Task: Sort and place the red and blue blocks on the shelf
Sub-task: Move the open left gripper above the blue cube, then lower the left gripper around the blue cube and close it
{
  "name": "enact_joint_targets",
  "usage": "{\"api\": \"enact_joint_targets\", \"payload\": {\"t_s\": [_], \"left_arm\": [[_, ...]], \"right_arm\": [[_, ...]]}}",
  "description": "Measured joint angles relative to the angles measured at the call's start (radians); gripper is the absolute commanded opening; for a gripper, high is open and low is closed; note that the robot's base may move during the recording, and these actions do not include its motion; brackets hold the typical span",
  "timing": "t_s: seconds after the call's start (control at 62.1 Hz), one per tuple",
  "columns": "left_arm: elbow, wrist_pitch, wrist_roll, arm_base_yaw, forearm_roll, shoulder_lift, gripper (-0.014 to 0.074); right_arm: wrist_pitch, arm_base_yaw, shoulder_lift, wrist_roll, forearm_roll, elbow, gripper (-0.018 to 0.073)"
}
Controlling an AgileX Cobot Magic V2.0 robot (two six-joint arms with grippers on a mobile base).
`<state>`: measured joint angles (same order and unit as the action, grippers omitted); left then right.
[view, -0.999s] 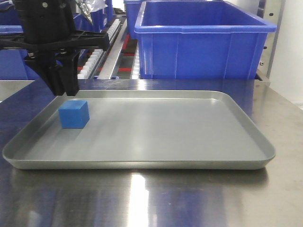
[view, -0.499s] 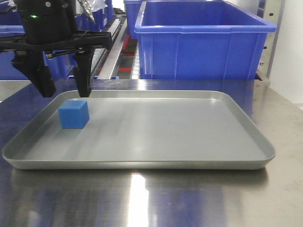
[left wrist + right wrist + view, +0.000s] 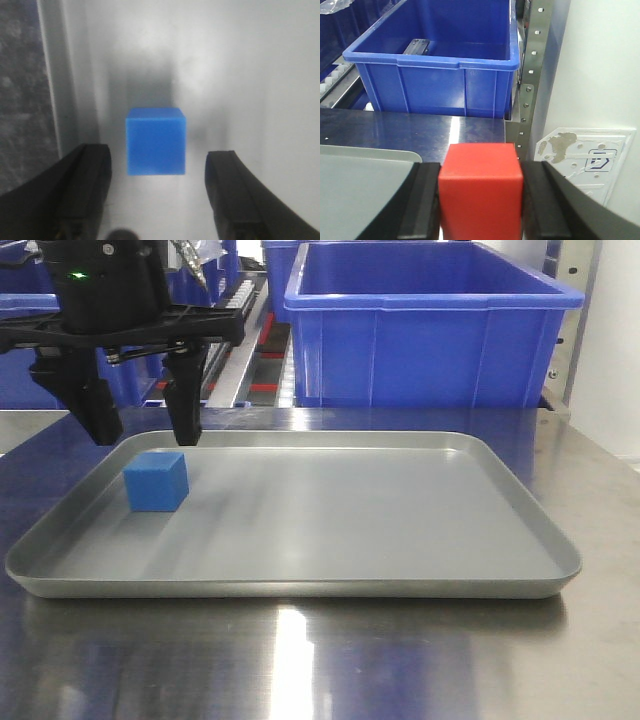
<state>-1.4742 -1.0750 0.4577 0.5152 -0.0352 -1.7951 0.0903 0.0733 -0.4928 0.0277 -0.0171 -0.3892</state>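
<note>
My left gripper should pick up the blue block by its two opposite sides next, to sort the blue block (image 3: 156,481) onto the shelf (image 3: 235,345).
The blue block (image 3: 156,481) sits near the left end of the grey tray (image 3: 300,588). My left gripper (image 3: 142,425) hangs open just above and behind it, one finger to either side. In the left wrist view the blue block (image 3: 156,141) lies on the tray floor between and beyond the open left gripper (image 3: 158,152), touching neither finger. My right gripper (image 3: 481,175) is shut on the red block (image 3: 481,185), both pads pressed flat to its sides. The shelf shows as roller tracks (image 3: 215,350) behind the tray and a perforated upright (image 3: 532,75).
A large blue bin (image 3: 430,330) stands on the shelf behind the tray; the same bin (image 3: 435,75) stands in the upper left of the right wrist view, a dark object inside it. The tray lies on a steel table (image 3: 300,670). More blue bins stand at the far left.
The left gripper's fingers were together one second ago and have spread open above the blue block, then shifted slightly. The blue block has not moved.
</note>
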Motion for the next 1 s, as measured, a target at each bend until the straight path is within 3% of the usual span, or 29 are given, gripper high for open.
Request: {"api": "enact_joint_targets", "payload": {"t_s": [0.516,0.999], "left_arm": [[0.000,0.015,0.000,0.006,-0.017,0.000,0.0452],[0.000,-0.012,0.000,0.007,0.013,0.000,0.0450]], "right_arm": [[0.000,0.000,0.000,0.000,0.000,0.000,0.0052],[0.000,0.000,0.000,0.000,0.000,0.000,0.0052]]}}
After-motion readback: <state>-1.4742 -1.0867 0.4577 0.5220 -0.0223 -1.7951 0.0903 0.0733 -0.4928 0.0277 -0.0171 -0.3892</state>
